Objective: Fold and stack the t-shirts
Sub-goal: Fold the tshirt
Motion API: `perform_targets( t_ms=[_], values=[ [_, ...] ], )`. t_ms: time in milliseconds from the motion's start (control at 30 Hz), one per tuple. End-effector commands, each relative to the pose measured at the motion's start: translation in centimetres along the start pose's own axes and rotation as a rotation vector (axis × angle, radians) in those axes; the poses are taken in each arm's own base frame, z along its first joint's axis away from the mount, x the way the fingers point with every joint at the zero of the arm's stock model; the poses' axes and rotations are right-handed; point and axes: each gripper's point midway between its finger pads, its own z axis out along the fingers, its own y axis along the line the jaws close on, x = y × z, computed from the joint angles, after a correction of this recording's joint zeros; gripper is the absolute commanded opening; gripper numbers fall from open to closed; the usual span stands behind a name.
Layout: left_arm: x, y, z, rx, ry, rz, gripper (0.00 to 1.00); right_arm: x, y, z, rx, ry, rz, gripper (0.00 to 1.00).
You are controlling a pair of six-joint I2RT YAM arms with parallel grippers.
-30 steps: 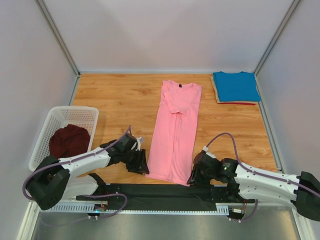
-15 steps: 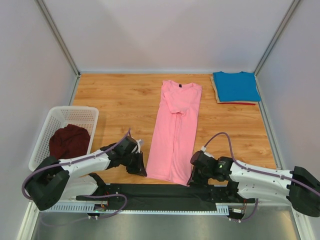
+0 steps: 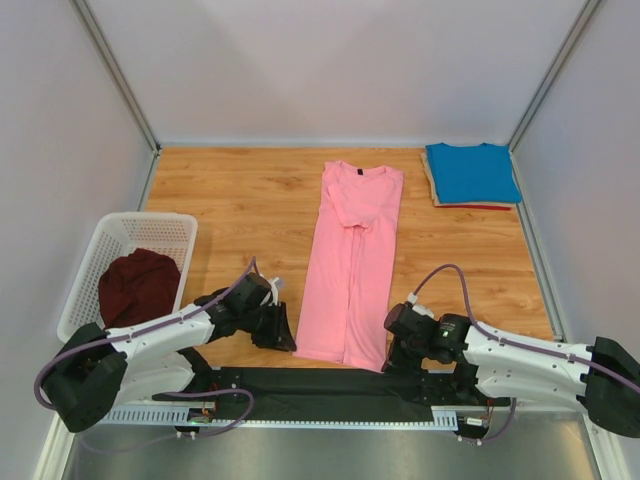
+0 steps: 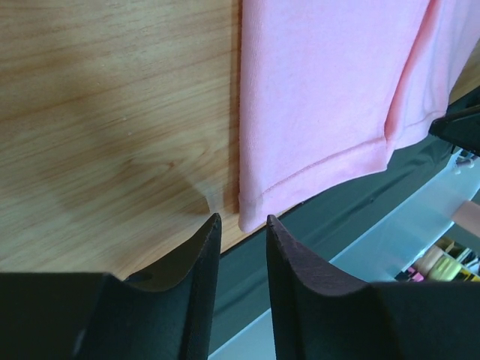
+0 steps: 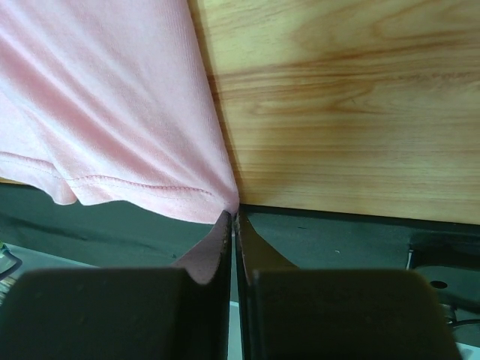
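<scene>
I should next grip the pink t-shirt with my left gripper by its free near hem corner, opposite my right gripper. Then the hem can be folded over evenly.
The pink t-shirt lies folded into a long strip down the middle of the wooden table. My right gripper is shut on its near right hem corner, and in the right wrist view the pink t-shirt runs into the closed tips. My left gripper is open at the near left hem corner; that corner of the pink t-shirt lies just at the mouth of the gripper, ungripped. A folded blue t-shirt sits at the back right. The maroon t-shirt is bunched in the basket.
The white lattice basket stands at the left edge of the table. A black strip runs along the near edge under the shirt's hem. A thin tan and red layer shows beneath the blue shirt. Grey walls close in three sides.
My right gripper has slid left to the hem corner and shut on it. My left gripper has edged closer to the other corner, its jaws narrower than before.
</scene>
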Motion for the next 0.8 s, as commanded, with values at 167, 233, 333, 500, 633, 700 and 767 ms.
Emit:
perform_targets(
  t_ms=[167,233,333,500,633,700,767],
  values=[
    [0.7,-0.4,0.4,0.029,0.027,-0.001,0.38,-0.5,-0.1,-0.2,0.010,-0.025,-0.013,0.00],
    [1.0,-0.5,0.6,0.034,0.036,-0.003,0.38,-0.4,-0.2,-0.2,0.013,-0.024,-0.015,0.00],
    [1.3,-0.3,1.1,0.030,0.034,-0.025,0.35,-0.5,-0.2,-0.3,0.013,-0.024,-0.013,0.00],
    [1.1,-0.5,1.4,0.044,0.025,-0.038,0.12,-0.5,0.0,-0.5,0.001,-0.026,-0.014,0.00],
    [0.6,-1.2,1.1,0.055,0.008,-0.047,0.00,-1.2,0.0,-1.0,0.008,-0.064,-0.024,0.00],
    [0.2,-1.6,0.8,0.054,-0.007,-0.047,0.00,-1.6,-0.4,-1.3,0.041,-0.086,-0.032,0.00],
    [0.0,-1.8,0.6,0.048,-0.013,-0.054,0.00,-2.0,-0.1,-1.8,0.044,-0.104,-0.048,0.00]
  ],
)
